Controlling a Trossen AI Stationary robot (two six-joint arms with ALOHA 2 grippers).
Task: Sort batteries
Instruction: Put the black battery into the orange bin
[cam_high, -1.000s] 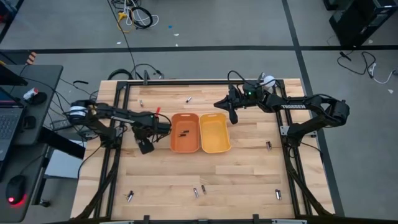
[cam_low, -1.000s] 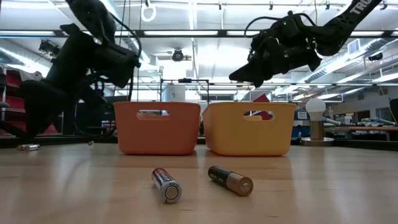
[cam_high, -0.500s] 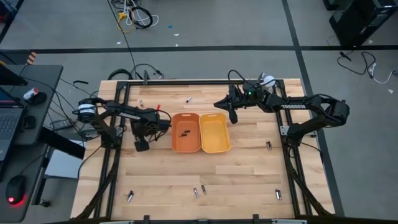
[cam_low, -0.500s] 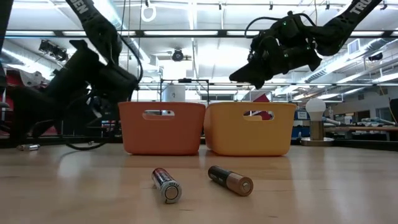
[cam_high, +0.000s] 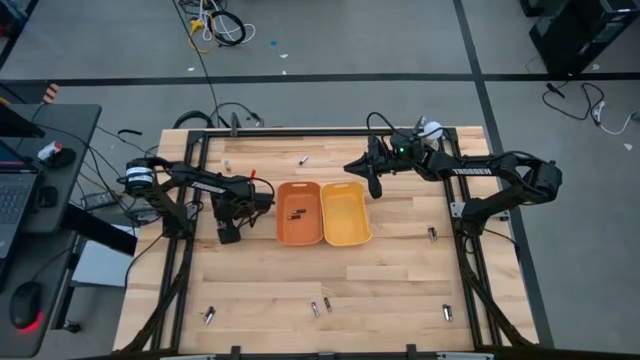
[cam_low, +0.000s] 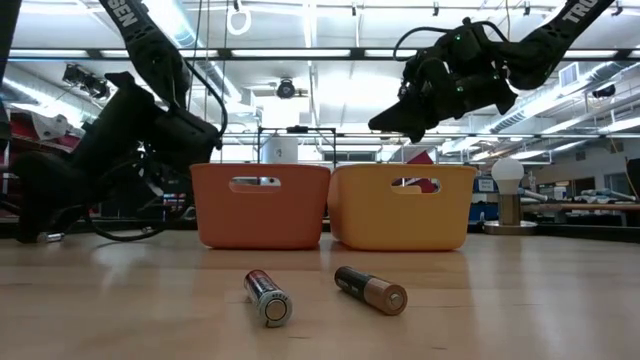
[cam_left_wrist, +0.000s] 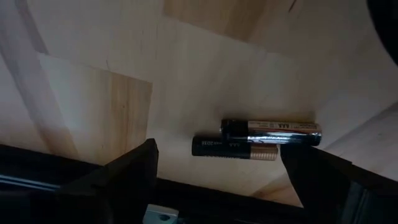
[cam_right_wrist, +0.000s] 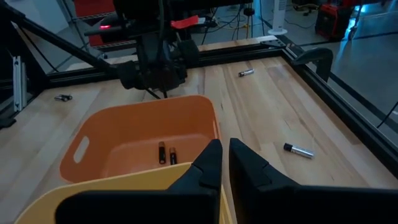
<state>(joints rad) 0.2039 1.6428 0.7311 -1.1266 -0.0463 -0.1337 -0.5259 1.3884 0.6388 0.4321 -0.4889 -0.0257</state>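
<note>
My left gripper should next grab the black-and-copper battery by its black and copper ends. Then it can sort the battery into the orange tray (cam_high: 283, 228).
Two batteries (cam_left_wrist: 255, 138) lie side by side on the wooden table, between the fingers of my open left gripper (cam_left_wrist: 221, 165), which hangs low over them and touches neither. In the high view that gripper (cam_high: 230, 233) is left of the orange tray (cam_high: 283, 228), which holds two batteries (cam_right_wrist: 166, 153). My right gripper (cam_right_wrist: 224, 163) is shut and hovers above the yellow tray's (cam_high: 346, 215) far right corner with nothing between its fingers. Other batteries lie scattered: two near the front edge (cam_low: 268, 297) (cam_low: 371, 289) and some near the far edge (cam_high: 303, 158).
The two trays stand side by side mid-table. Loose batteries also lie at the near left (cam_high: 209, 316), the near right (cam_high: 447, 312) and the right side (cam_high: 432, 234). A black frame (cam_high: 460, 215) runs along the table's sides. A metal cup with a white ball (cam_low: 509, 195) stands at the far right.
My left gripper has sunk toward the table left of the orange tray, rolling a little, and stays open. The orange tray has slid slightly toward the yellow one. My right arm has kept still.
</note>
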